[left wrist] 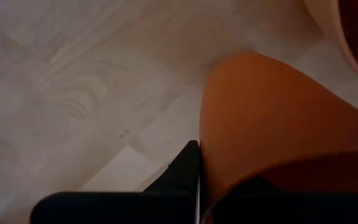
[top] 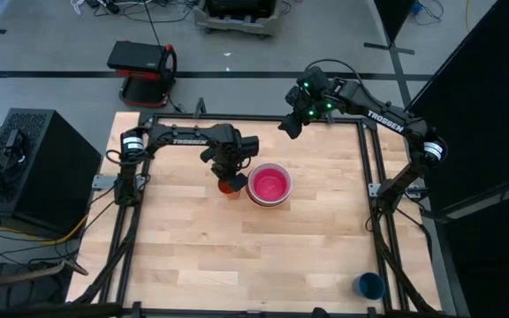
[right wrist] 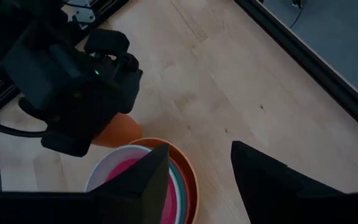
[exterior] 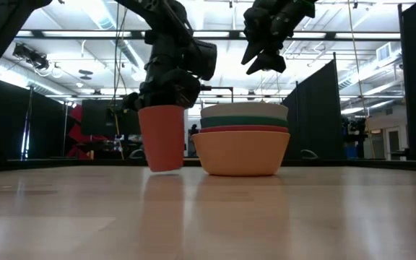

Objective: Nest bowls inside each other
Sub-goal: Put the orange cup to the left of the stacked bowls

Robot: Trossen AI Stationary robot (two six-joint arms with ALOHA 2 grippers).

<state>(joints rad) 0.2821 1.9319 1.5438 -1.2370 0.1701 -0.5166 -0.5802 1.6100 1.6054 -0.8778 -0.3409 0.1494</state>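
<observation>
The right gripper next takes hold of the dark blue cup [top: 368, 286] by its rim [top: 368, 276], as it still stands apart from the stacked bowls.
The bowls stand nested in one stack [top: 269, 185] at the table's middle, resting on the yellow-orange bowl's [exterior: 240, 153] base. Red-orange [exterior: 244, 129], teal [exterior: 244, 122] and white [exterior: 244, 110] rims show above it, and the pink bowl [top: 269, 185] lies innermost. Just left of the stack, my left gripper [top: 230, 173] points down, shut on a small orange cup [exterior: 162, 137]. My right gripper [top: 292, 124] hangs open, high over the far edge, holding nothing. My left gripper holds the orange cup by its wall at the rim [left wrist: 211, 163], one finger [left wrist: 188, 168] outside and the other inside the cup. The fingers come from above, pointing down. The cup is nearly upright; whether its base [exterior: 163, 167] touches the table I cannot tell.
A dark blue cup [top: 369, 284] stands near the table's front right corner. A black frame [top: 367, 177] runs along the table's edges. Bare wood lies in front of the stack and toward the left.
</observation>
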